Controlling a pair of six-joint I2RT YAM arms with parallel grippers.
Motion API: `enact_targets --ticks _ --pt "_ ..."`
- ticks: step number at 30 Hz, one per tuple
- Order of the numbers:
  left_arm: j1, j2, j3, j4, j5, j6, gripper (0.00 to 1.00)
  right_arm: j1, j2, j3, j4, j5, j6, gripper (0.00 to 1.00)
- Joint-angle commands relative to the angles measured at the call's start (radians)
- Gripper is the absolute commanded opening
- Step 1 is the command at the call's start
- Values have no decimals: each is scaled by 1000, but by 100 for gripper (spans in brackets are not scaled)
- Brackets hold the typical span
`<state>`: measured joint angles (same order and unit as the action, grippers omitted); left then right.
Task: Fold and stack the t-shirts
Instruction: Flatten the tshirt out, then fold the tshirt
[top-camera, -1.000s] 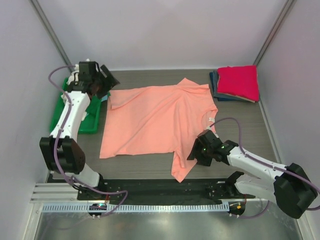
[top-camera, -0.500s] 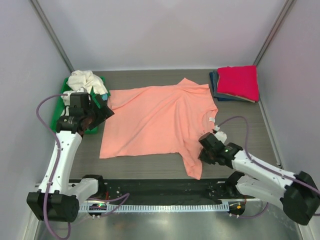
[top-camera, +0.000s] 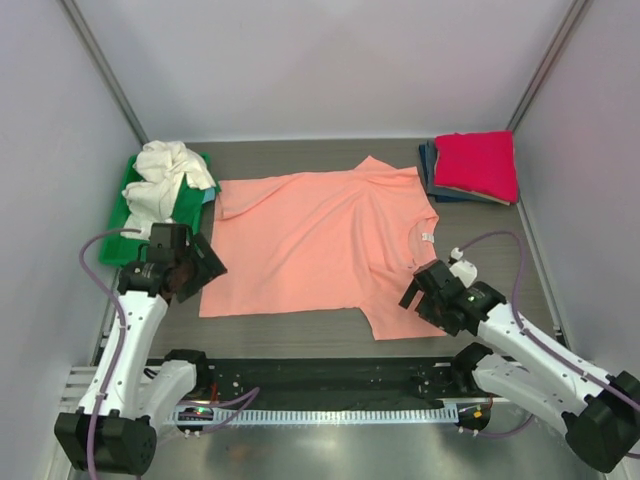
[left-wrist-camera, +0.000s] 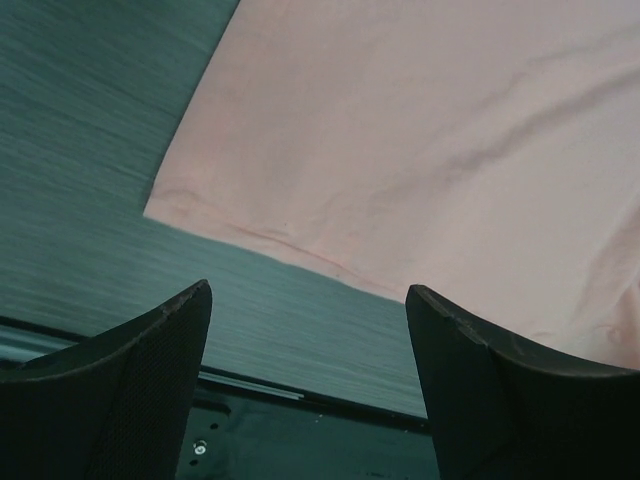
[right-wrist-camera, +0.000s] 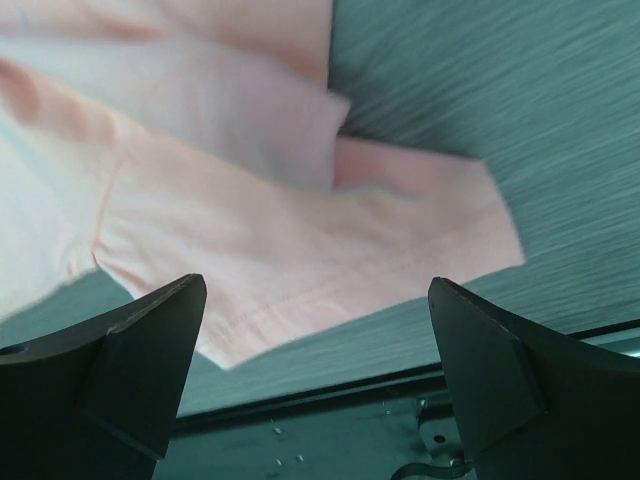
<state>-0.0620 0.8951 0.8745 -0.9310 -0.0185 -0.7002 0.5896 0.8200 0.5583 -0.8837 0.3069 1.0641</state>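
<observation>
Next, my right gripper grabs the salmon-pink t-shirt (top-camera: 315, 240) by the hem edge of its near sleeve (top-camera: 408, 336). Then it folds the t-shirt's near side over.
The salmon-pink t-shirt (top-camera: 315, 240) lies spread flat on the table; its near left corner shows in the left wrist view (left-wrist-camera: 420, 130) and its near sleeve in the right wrist view (right-wrist-camera: 300, 250). My left gripper (top-camera: 203, 270) is open and empty, just left of the shirt's near left corner. My right gripper (top-camera: 420, 297) is open and empty, just above the near sleeve. A cream-white t-shirt (top-camera: 165, 175) lies crumpled on the green tray (top-camera: 125, 245). A magenta-red folded shirt (top-camera: 478, 163) sits on dark blue folded ones (top-camera: 428, 165) at the back right.
The black rail (top-camera: 330, 375) runs along the table's near edge, close below both grippers. Grey walls enclose the table on the left, back and right.
My left arm swung from the tray at the back left to the shirt's near left corner. My right gripper let go of the near sleeve and drew back to the right.
</observation>
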Motion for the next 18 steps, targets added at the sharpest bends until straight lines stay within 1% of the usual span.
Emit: enact_targets --ticks 1,3,5,9,11,13,16,17,18 --pt "-47 -41 1 -69 -96 -82 80 91 1 -58 46 -83 75 100" --pt "-52 -73 -35 -46 -104 -114 79 156 5 -83 60 -95 114 100" --pt "-85 -79 -60 -51 -112 -168 79 177 27 -113 84 -98 131 100" --pt "-142 -70 -127 -13 -169 -248 79 180 90 -126 124 -85 111 99" --pt "-153 -62 -163 15 -172 -281 79 181 125 -113 134 -37 105 97" --pt "-162 -45 -190 37 -208 -295 78 180 143 -107 152 7 97 92" --pt "-164 -38 -236 81 -247 -324 79 180 157 -132 210 23 105 76" --pt "-164 -36 -253 101 -250 -328 79 180 157 -129 212 38 103 66" --pt "-162 -33 -275 147 -253 -337 78 177 153 -130 218 52 103 63"
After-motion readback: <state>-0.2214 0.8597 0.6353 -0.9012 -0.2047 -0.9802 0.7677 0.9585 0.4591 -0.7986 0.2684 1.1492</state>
